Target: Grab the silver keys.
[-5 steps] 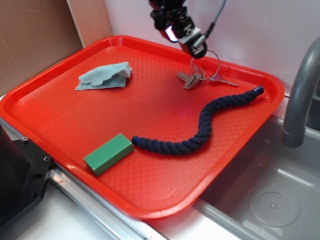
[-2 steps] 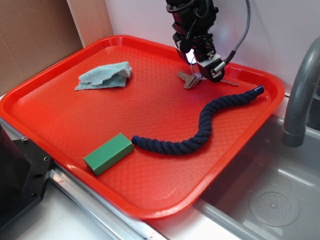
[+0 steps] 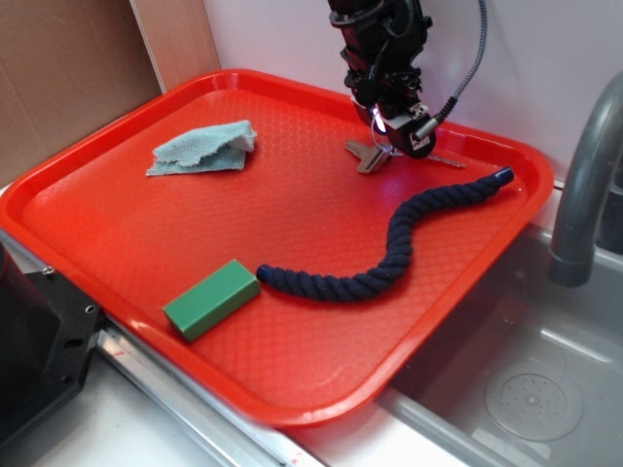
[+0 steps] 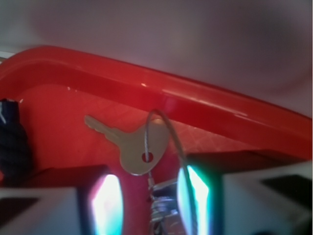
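My gripper next needs to grab the silver keys by their thin wire ring [image 4: 168,132] to pick them up.
The silver keys [image 3: 369,154] lie at the back of the red tray [image 3: 292,209], on a thin wire ring. My gripper [image 3: 397,137] has come down right over them, hiding the ring and part of the bunch. In the wrist view one flat key [image 4: 138,145] lies just ahead, threaded on the wire ring [image 4: 168,132]. The rest of the bunch sits between my two lit fingers [image 4: 106,205], which stand apart on either side of it. The gripper [image 4: 149,208] is open and nothing is clamped.
A dark blue rope [image 3: 389,255] snakes across the tray's right half, its end near the keys. A green block [image 3: 210,299] lies at the front and a teal cloth [image 3: 205,148] at the back left. The tray's raised rim [image 4: 205,105] is just beyond the keys. A faucet [image 3: 582,185] and sink [image 3: 531,379] are at right.
The gripper has swung right and dropped from behind the keys onto them, covering the wire ring. Over the last half second it hardly moved.
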Robot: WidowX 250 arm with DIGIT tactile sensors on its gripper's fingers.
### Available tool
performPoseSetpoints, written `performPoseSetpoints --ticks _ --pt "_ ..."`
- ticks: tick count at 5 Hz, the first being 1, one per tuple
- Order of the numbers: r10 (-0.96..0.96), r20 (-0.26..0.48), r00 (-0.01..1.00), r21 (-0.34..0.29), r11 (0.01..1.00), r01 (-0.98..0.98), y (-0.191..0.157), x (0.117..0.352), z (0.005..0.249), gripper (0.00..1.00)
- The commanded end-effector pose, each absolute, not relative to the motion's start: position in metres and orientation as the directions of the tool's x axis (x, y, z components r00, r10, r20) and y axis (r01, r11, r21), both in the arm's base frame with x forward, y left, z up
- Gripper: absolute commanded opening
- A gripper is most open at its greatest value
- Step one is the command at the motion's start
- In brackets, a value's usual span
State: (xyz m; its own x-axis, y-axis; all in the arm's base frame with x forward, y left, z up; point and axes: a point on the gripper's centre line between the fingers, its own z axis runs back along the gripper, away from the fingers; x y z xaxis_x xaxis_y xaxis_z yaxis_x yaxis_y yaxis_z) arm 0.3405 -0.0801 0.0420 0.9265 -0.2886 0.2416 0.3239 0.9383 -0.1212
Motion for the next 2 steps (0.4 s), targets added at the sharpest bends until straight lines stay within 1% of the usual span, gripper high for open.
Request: performPoseSetpoints --ticks 1,2 --pt "-0.261 0.254 0.931 -0.07 0.955 0.287 -0.0927 0.3536 0.0531 0.0" --pt "-0.237 0.226 0.945 -0.028 0.968 0.25 -0.0904 0.3515 0.0595 0.0"
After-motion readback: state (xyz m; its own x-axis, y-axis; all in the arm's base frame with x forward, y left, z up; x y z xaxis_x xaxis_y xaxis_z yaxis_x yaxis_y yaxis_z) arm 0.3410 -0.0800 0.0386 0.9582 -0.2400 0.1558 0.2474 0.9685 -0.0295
